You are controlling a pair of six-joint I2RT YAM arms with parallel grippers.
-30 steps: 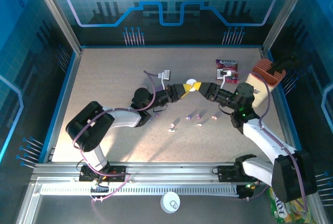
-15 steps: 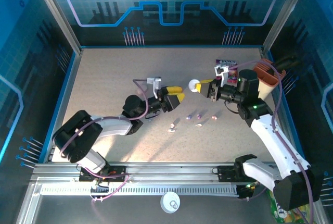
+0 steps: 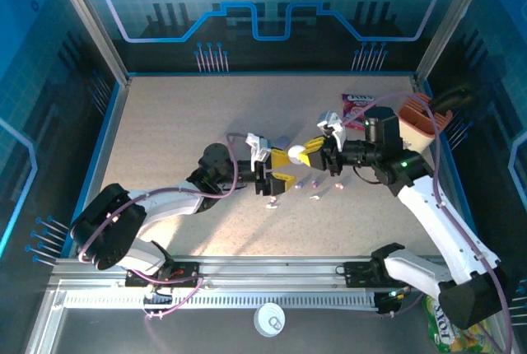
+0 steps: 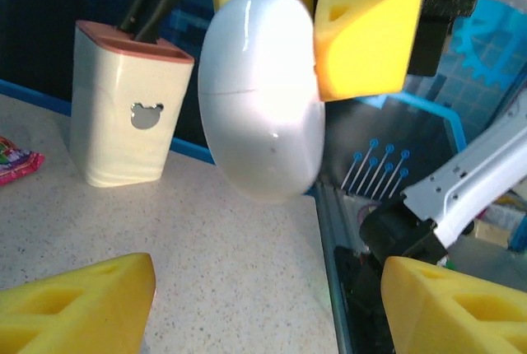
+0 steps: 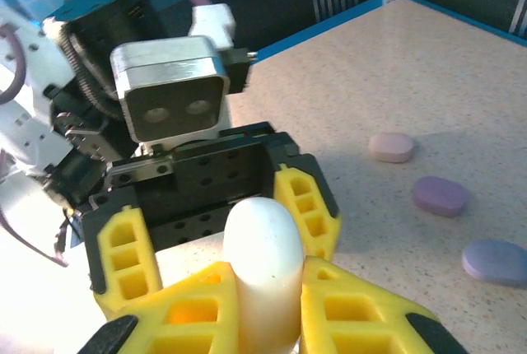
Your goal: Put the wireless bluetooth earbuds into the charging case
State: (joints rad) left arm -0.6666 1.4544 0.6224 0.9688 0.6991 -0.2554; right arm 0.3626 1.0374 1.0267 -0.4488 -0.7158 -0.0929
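Note:
The left gripper grabs the charging case's body below the seam (image 3: 295, 155) (image 4: 263, 145) next. That leaves the lid free to open for inserting the earbuds.
My right gripper (image 3: 306, 152) (image 5: 268, 288) is shut on the white oval charging case (image 3: 295, 155) (image 5: 262, 230) and holds it above the table. The case (image 4: 262, 95) hangs closed, its seam visible, just ahead of my left gripper (image 3: 279, 168) (image 4: 268, 309). That gripper stands open and faces the case without touching it. Small purple and pink oval pieces (image 3: 299, 185) (image 5: 440, 196) lie on the table below the grippers. Two small white earbuds (image 3: 314, 197) lie a little nearer.
A cream knife block (image 3: 416, 123) (image 4: 123, 115) with a pink rim stands at the table's right edge. A red-pink snack packet (image 3: 358, 107) lies behind my right arm. The blue table rim (image 4: 247, 156) runs well behind the case.
Both grippers were on the case a second ago. My left gripper has let go, opened and dropped back lower. My right gripper has carried the case toward the near left.

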